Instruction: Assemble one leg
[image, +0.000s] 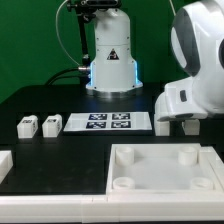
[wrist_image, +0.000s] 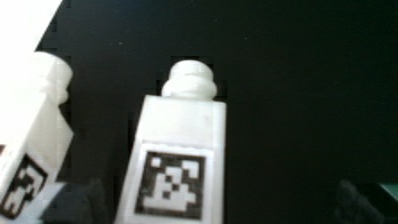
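The tagged white leg (wrist_image: 175, 150) is between my fingers, so my gripper should close. Closing now would hold it.
In the wrist view a white leg (wrist_image: 178, 150) with a black-and-white tag on its face and a rounded peg end lies on the black table between my fingers. A second, look-alike leg (wrist_image: 36, 120) lies beside it. My gripper (wrist_image: 210, 200) is open, with dark blurred fingertips (wrist_image: 377, 195) showing at either side of the tagged leg and not touching it. In the exterior view the arm's white wrist housing (image: 185, 95) hides the gripper. Two small white blocks (image: 164, 127) show just below it.
Two more legs (image: 27, 125) (image: 50, 124) stand at the exterior view's left. The marker board (image: 108, 122) lies in the middle. The large white tray-like piece with corner sockets (image: 165, 152) is in front. Another white part (image: 5, 160) sits at the left edge. The robot base (image: 110, 60) stands behind.
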